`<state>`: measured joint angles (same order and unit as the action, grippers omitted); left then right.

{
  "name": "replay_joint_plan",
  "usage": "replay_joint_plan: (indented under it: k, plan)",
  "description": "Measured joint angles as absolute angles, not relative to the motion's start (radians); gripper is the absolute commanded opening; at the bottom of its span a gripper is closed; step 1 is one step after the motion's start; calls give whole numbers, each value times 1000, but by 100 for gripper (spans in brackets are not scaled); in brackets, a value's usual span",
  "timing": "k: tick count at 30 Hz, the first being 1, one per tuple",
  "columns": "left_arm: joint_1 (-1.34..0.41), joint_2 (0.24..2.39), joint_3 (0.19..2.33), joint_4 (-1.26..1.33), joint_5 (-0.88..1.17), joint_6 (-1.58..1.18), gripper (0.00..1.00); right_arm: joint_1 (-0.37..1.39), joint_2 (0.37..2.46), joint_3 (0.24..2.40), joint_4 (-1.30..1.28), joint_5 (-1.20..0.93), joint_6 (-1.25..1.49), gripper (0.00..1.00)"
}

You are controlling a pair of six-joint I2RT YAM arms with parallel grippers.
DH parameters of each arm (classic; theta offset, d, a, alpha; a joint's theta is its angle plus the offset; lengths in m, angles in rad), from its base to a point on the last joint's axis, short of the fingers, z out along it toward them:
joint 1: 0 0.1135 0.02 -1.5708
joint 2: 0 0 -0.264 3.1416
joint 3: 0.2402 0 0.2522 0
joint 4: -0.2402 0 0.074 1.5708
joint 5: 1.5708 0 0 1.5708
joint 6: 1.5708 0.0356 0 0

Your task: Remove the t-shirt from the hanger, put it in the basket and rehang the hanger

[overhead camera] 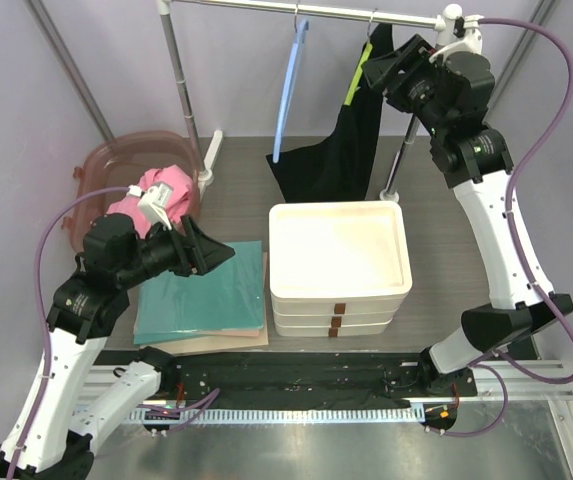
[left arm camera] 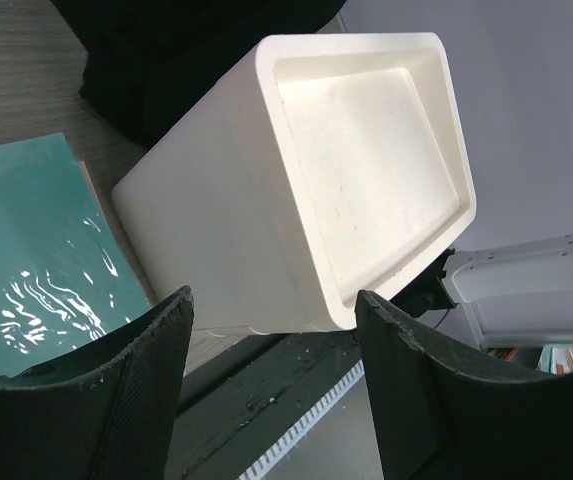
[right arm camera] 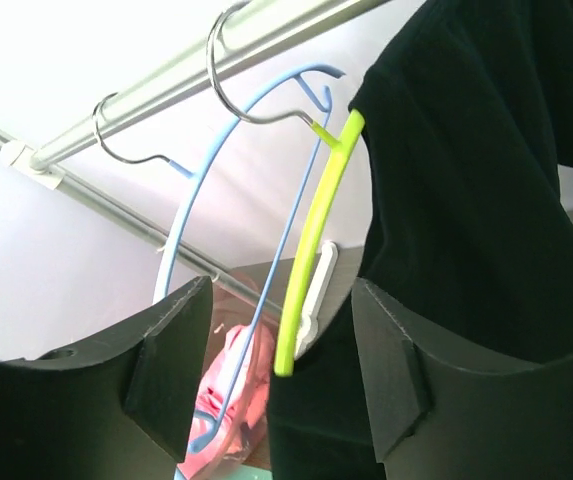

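Observation:
I will grab the yellow-green hanger by its bare arm with my right gripper. This leaves the hook and the shirt side free to remove the t-shirt.
A black t-shirt hangs on a yellow-green hanger from the metal rail; its hem pools on the table. In the right wrist view the hanger has one arm bare and the shirt hangs off the other side. My right gripper is open up at the rail beside the shirt's shoulder; its fingers straddle the hanger's lower end without touching. My left gripper is open and empty, well above the glossy teal plastic, pointing at the white bins.
An empty blue hanger hangs on the rail left of the shirt. A stack of white bins stands mid-table. Flat, glossy teal plastic lies left of it. A pink basket with pink clothes sits at the back left.

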<state>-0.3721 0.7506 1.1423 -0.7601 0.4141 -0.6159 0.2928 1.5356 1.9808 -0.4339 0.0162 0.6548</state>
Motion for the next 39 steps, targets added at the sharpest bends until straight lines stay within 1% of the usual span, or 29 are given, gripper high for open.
replay_joint_plan:
  k: [5,8,11,13,19,23,28,30,33,34,35,37,39]
  plan:
    - [-372,744,1142,-765,415,-614,66,293,1595,2005,-419,16,662,63]
    - [-372,740,1144,-780,415,-605,66,293,1642,2017,-419,8,665,58]
    - [-372,736,1146,-786,415,-593,66,293,1685,2020,-418,-13,674,50]
    - [-372,736,1147,-788,415,-591,66,293,1702,2021,-418,-23,685,49]
    - [-372,735,1147,-792,414,-588,66,293,1711,2033,-402,-30,707,45]
    - [-372,735,1147,-796,415,-587,66,293,1711,2057,-377,-30,714,38]
    - [-372,729,1147,-803,415,-585,66,293,1715,2059,-362,-39,731,35]
    - [-372,728,1147,-805,415,-583,66,293,1718,2059,-358,-41,741,31]
    - [-372,728,1147,-807,415,-576,66,293,1718,2049,-345,-43,759,22]
    - [-372,728,1147,-807,415,-574,66,293,1718,2043,-336,-45,765,14]
    - [-372,727,1147,-807,415,-572,66,292,1718,2035,-324,-48,774,9]
    - [-372,724,1147,-809,415,-569,66,293,1720,2023,-308,-51,800,1]
    - [-372,720,1147,-814,413,-567,66,292,1722,2009,-273,-60,830,1]
